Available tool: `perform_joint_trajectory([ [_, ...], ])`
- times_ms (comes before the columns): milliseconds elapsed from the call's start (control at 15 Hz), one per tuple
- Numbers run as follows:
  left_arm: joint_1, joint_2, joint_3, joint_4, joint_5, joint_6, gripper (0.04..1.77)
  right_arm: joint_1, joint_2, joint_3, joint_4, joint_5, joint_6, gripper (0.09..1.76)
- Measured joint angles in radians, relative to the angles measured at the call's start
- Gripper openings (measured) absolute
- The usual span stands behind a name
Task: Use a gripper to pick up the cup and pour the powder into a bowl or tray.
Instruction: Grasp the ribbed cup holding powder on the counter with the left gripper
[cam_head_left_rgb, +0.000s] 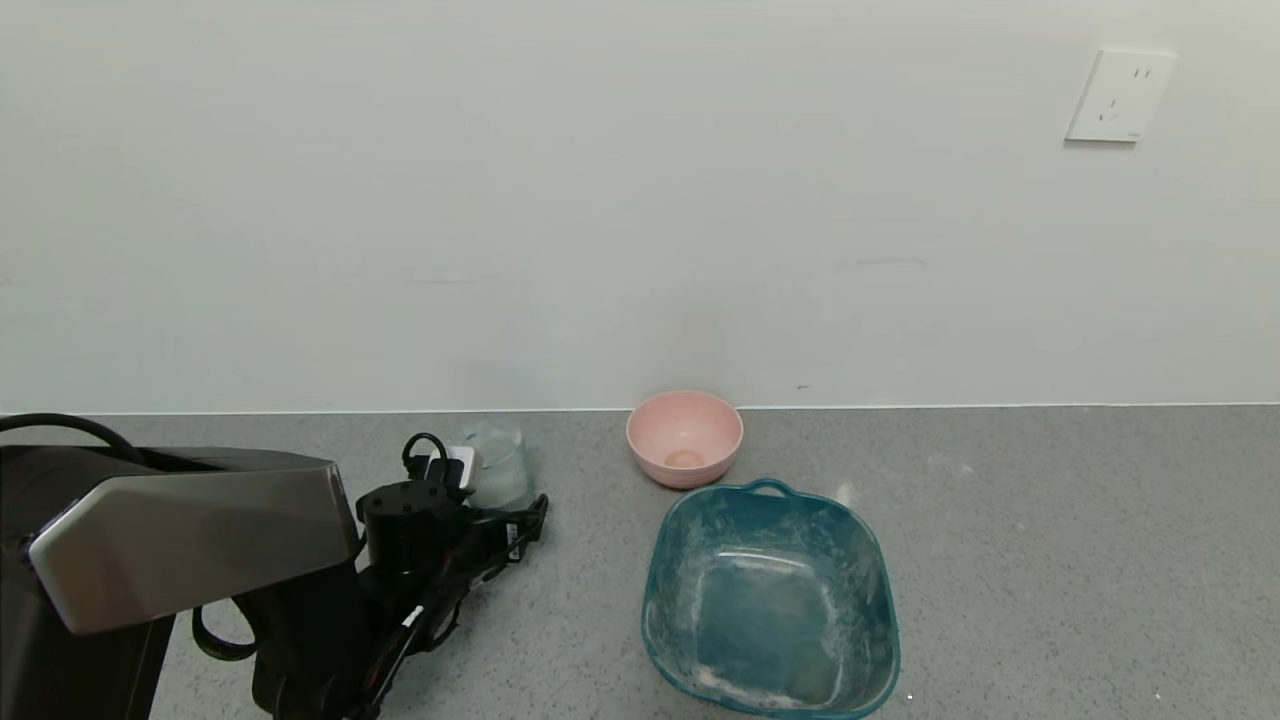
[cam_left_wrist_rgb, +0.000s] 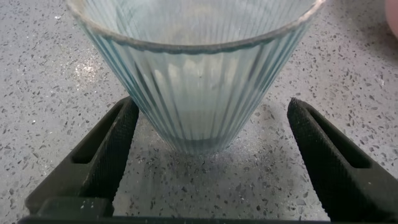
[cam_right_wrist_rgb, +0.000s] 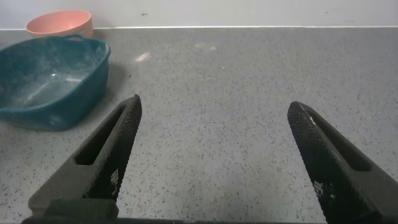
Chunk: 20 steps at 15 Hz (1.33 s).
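The fingers of my left gripper already reach either side of the cup's ribbed lower part (cam_left_wrist_rgb: 198, 115), so they would catch the cup now, but they should move a little further forward for a deeper hold before closing.
The cup (cam_head_left_rgb: 497, 465), a ribbed pale-blue translucent tumbler, stands upright on the grey counter at the back left. My left gripper (cam_head_left_rgb: 486, 500) is open with a finger on each side of the cup's base, not touching it; the left wrist view shows the cup (cam_left_wrist_rgb: 199, 81) between the spread fingers (cam_left_wrist_rgb: 112, 146). Powder inside the cup shows pale through the ribbed side. The pink bowl (cam_head_left_rgb: 685, 437) stands to the right of the cup, by the wall. My right gripper (cam_right_wrist_rgb: 214, 109) is open and empty over bare counter, out of the head view.
A larger teal tub (cam_head_left_rgb: 770, 600) with white powder smears sits in front of the pink bowl, and also shows in the right wrist view (cam_right_wrist_rgb: 50, 74). A little white dust (cam_head_left_rgb: 845, 492) lies beside it. The wall runs close behind the counter.
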Motion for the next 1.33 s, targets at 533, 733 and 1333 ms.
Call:
perform_joint_trajectory([
  [533,0.0,0.008,-0.025,0.0,0.051,0.0,1.72,0.0,0.0,0.0,0.0,0.0,0.0,1.71],
  [733,-0.001,0.01,-0.04,0.0,0.07,0.0,1.72,0.0,0.0,0.0,0.0,0.0,0.0,1.71],
  [1333,-0.014,0.047,-0.059,-0.055,0.107,-0.008,1.72,0.0,0.0,0.0,0.0,0.0,0.0,1.71],
])
